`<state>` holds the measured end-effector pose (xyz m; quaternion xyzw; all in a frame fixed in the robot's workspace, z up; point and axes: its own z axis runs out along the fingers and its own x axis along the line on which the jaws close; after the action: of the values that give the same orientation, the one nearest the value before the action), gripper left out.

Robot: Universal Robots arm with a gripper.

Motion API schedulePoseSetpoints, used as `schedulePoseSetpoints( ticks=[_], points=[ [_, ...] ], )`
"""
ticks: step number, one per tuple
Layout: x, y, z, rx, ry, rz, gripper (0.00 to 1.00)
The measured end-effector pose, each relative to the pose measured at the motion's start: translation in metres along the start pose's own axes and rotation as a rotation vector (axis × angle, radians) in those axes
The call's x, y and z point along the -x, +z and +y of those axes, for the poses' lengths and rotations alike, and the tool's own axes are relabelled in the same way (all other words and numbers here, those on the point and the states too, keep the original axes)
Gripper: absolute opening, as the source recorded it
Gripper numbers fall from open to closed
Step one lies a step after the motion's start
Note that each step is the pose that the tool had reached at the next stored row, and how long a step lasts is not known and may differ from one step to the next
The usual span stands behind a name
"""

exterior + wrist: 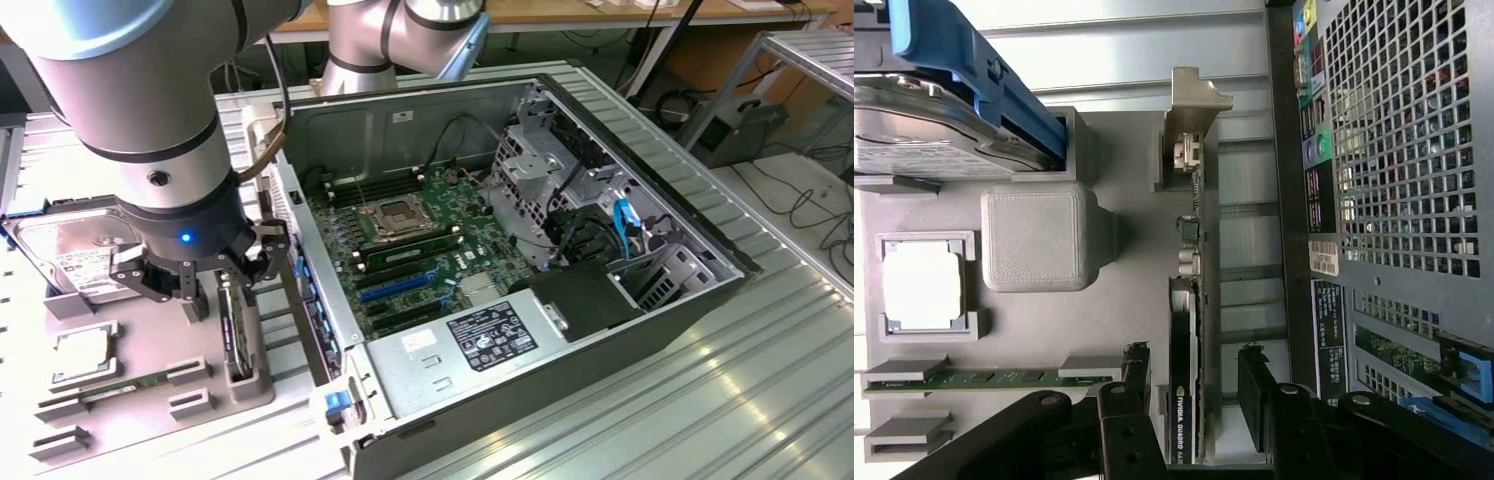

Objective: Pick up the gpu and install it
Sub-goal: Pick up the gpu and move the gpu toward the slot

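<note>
My gripper grips the GPU by its end with the label (pixel 1182 415) next, since the GPU's silvery bracket (pixel 1192 102) stays free to install in the computer case.
The gpu (pixel 238 338) (pixel 1184 300) is a thin dark card standing on its edge in a slot of the grey holder plate (pixel 140 325) (pixel 1124 310), beside the open computer case. Its silvery end bracket (pixel 1190 100) points away from the wrist. My gripper (pixel 220 298) (pixel 1195 355) hangs right over the card, open. One black finger (pixel 1138 385) stands on each side of the card's near end, with a gap between pads and card.
The open computer case (pixel 694 290) lies at the exterior view's right, with its motherboard (pixel 414 250) and blue slots (pixel 400 288) exposed. On the holder plate also sit a hard drive (pixel 67 255) (pixel 934 130), a processor (pixel 83 357) (pixel 922 285) and a green memory stick (pixel 120 390) (pixel 984 378).
</note>
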<state>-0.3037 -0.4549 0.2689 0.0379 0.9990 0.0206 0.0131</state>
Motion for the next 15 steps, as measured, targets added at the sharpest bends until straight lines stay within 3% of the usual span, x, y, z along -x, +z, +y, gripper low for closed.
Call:
schedulePoseSetpoints(
  ticks=[15],
  points=[
    [-0.0013, 0.008, 0.0027, 0.0, 0.0, 0.0, 0.48]
  ],
)
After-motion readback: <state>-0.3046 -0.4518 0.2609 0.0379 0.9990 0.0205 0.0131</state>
